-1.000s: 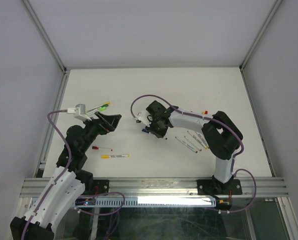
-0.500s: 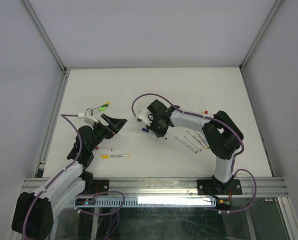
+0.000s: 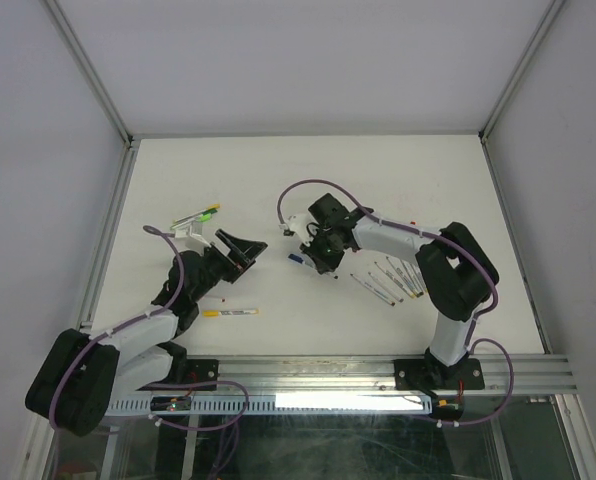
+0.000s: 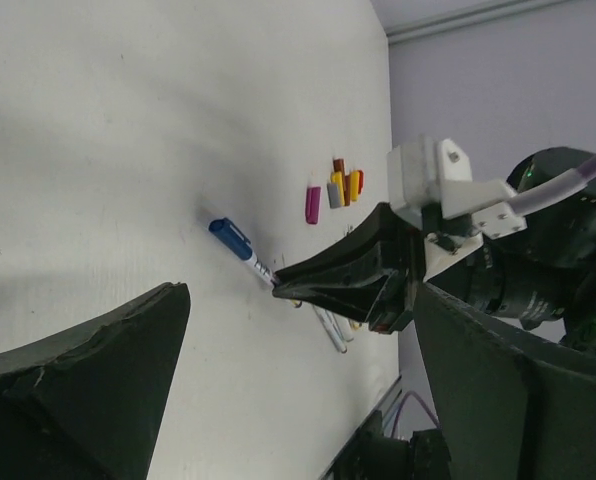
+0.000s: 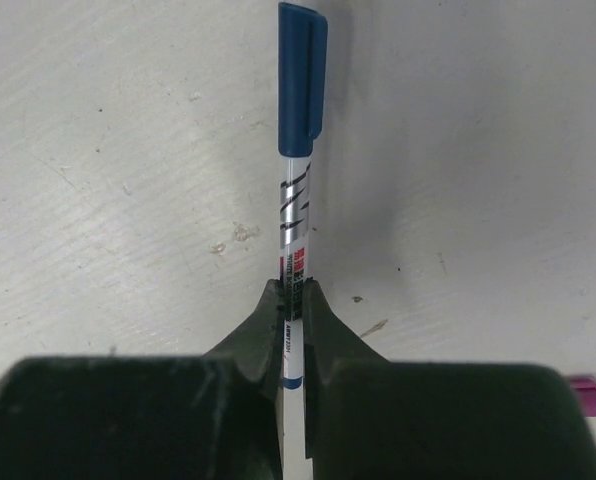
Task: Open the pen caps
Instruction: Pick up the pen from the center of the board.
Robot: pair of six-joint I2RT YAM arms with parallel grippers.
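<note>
I need to grab the blue cap [image 3: 295,258] [image 4: 230,238] with my left gripper next and leave the body of the pen to my right gripper. Then the blue cap can be opened off the pen.
My right gripper [image 5: 291,298] is shut on the white-grey barrel of a pen [image 5: 294,225] and holds it low over the table. The pen's blue cap [image 5: 301,75] is on and points away from the fingers. In the top view that gripper [image 3: 308,256] is at mid-table with the blue cap [image 3: 295,258] pointing left. My left gripper [image 3: 248,250] is open and empty just left of that cap. The left wrist view shows its jaws wide apart, with the blue cap [image 4: 230,238] and the right gripper's fingertips [image 4: 303,287] ahead between them.
Several uncapped pens [image 3: 383,280] lie right of the right gripper. Loose caps [image 4: 333,190] lie beyond them, one magenta [image 5: 588,395]. A yellow-ended pen [image 3: 230,312] lies near the front left. Green and yellow pens [image 3: 200,214] lie at the far left.
My left arm has swung right and lower, bringing its open gripper close to the blue cap. My right gripper has shifted slightly right, still holding the pen.
</note>
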